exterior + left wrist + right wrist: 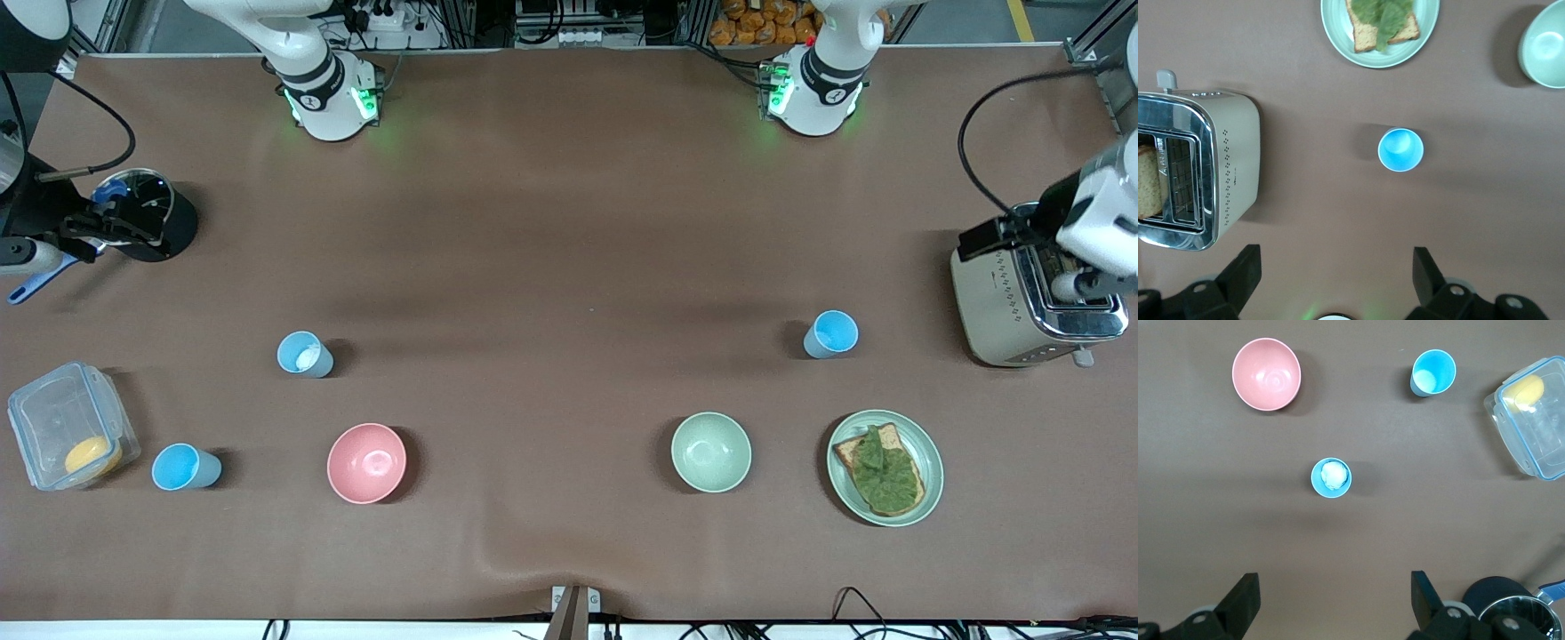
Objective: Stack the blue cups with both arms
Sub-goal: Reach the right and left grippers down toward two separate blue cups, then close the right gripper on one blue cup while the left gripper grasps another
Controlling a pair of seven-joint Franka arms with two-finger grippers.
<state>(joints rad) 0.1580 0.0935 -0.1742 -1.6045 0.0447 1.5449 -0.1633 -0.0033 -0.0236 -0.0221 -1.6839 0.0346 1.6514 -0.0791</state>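
Note:
My right gripper should next grab the paler cup by its rim [299, 351] [1331, 459], so that it can stack the cup with the other blue cups.
Three blue cups stand upright on the brown table. A paler cup with a whitish inside [305, 354] [1331, 477] stands toward the right arm's end. A bright sky blue cup [185, 468] [1432, 373] stands nearer the front camera, beside the clear box. A third blue cup [831, 334] [1400, 150] stands toward the left arm's end. My right gripper [111, 222] [1335, 593] is open and empty, high over bare table beside the black pot. My left gripper [991, 238] [1337, 270] is open and empty, high over the bare table beside the toaster.
A pink bowl [366, 462], a pale green bowl [710, 452] and a plate [929, 449] with toast and lettuce stand nearer the front camera. A toaster [1013, 302], a black pot [169, 227] and a clear box [53, 418] stand at the table's ends.

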